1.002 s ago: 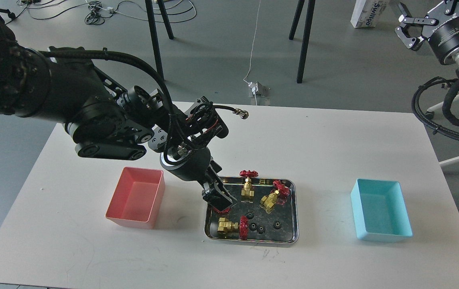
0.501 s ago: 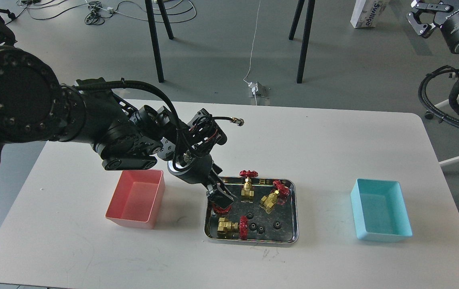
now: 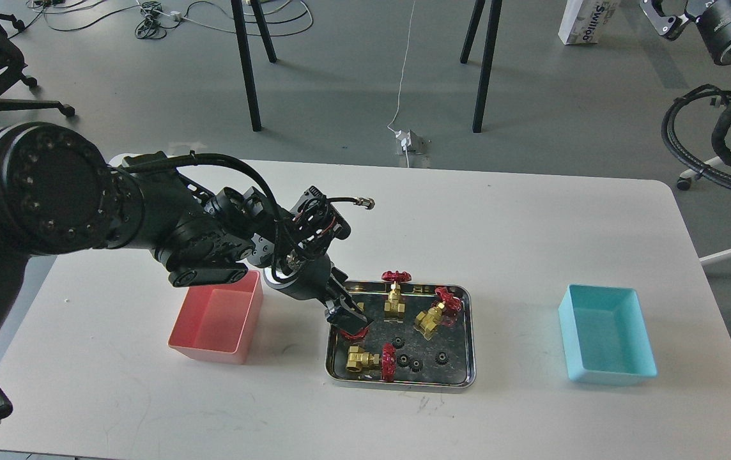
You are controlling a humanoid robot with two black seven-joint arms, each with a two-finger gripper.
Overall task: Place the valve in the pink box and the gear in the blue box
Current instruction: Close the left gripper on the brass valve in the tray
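Observation:
The valve needs to go to the pink box (image 3: 215, 316), so my left gripper needs to grab it by its brass body (image 3: 357, 306).
A steel tray (image 3: 471, 338) in the middle of the table holds the valves and gears. My left gripper (image 3: 347, 323) is down in the tray's left end, fingers apart over a valve of which only the red handwheel (image 3: 354, 333) shows. Other valves: one upright (image 3: 394, 297), one tilted (image 3: 432, 316), one lying at the front (image 3: 365, 361). Several small black gears (image 3: 415, 365) lie at the tray's front. The pink box (image 3: 215, 316) is left of the tray, partly under my left arm. The blue box (image 3: 605, 335) is at the right. My right gripper (image 3: 656, 16) is raised at the top right, cut off by the view's edge.
The white table's (image 3: 519, 217) far edge has black stand legs (image 3: 484, 64) and cables on the floor behind it. My left forearm and its cable loop (image 3: 314, 220) hang over the area between the pink box and the tray.
My left gripper has come down and slightly left onto the valve at the tray's left end; the arm has dropped lower. My right arm has risen toward the top right.

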